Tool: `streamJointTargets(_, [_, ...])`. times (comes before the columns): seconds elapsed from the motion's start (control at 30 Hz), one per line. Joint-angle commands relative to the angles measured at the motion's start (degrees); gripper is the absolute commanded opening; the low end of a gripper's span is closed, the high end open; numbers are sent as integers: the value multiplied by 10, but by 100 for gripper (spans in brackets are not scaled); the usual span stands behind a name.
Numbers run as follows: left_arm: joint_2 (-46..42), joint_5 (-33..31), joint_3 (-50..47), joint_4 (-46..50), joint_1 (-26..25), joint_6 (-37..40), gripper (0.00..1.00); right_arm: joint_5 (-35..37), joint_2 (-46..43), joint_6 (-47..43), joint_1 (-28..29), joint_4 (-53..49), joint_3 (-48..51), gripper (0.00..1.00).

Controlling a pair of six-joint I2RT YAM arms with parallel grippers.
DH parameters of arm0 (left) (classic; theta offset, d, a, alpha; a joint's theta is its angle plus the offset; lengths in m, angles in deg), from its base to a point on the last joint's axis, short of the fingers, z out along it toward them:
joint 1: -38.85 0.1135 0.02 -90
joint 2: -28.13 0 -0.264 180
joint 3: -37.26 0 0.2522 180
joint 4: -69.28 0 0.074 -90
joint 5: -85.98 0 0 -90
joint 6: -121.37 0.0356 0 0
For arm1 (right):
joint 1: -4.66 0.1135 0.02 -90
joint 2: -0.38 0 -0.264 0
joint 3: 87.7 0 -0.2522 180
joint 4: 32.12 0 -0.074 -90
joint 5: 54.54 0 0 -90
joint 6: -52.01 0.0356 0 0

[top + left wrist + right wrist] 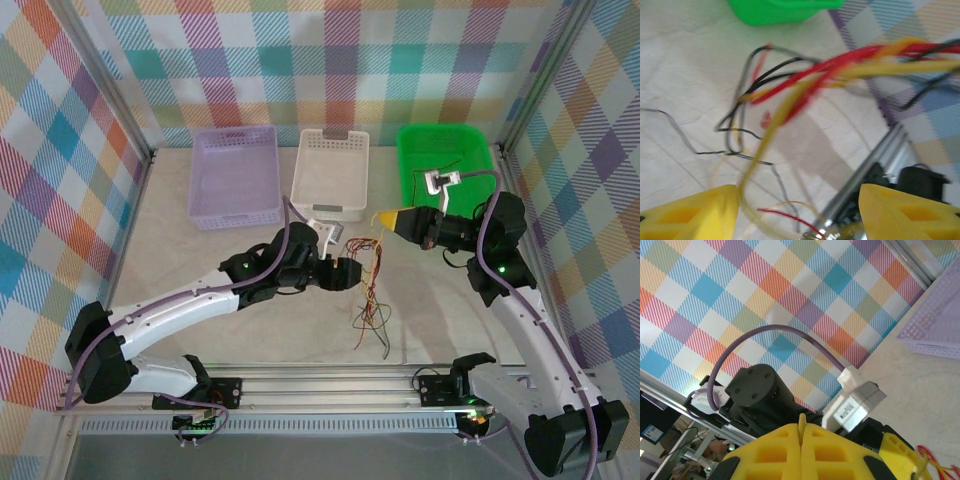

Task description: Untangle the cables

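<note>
My left gripper is to grab the black wires at the tangle's looped end [372, 317] [736, 124] next, so that the yellow wire stays free to be untangled.
The cables [372, 290] are a loose tangle of thin red, yellow and black wires trailing down the middle of the table toward the front. My left gripper [350, 272] sits at the tangle's upper left. In the left wrist view it [797, 215] stands open, a yellow and a red strand crossing the gap between its fingers [695, 215], while a blurred bundle of cables [840, 67] stretches across above. My right gripper [383, 216] hovers just above the tangle's top, shut [801, 437]. A thin yellow sliver pokes out between its pads; whether that is a wire I cannot tell.
Three baskets line the back: purple [236, 215], white [325, 205] and green [410, 170]. An aluminium rail [330, 378] runs along the front edge. Checked walls close in the sides. The left arm's wrist [760, 395] sits close in front of my right gripper.
</note>
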Motion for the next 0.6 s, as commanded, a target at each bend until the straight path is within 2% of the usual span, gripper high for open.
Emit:
streamJointTargets(0.0, [-1, -80, 4, 54, -8, 55, 64, -24, -3, 31, 3, 49, -33, 0])
streamJointTargets(0.2, [13, -90, -33, -10, -15, 57, 66, -31, 6, 64, 9, 71, -49, 0])
streamJointTargets(0.4, [31, -123, -32, -46, -20, 66, 66, -32, 4, 65, 22, 60, -59, 0])
streamJointTargets(0.57, [50, -120, -32, -97, -20, 59, 66, -29, 4, 68, 32, 59, -64, 0])
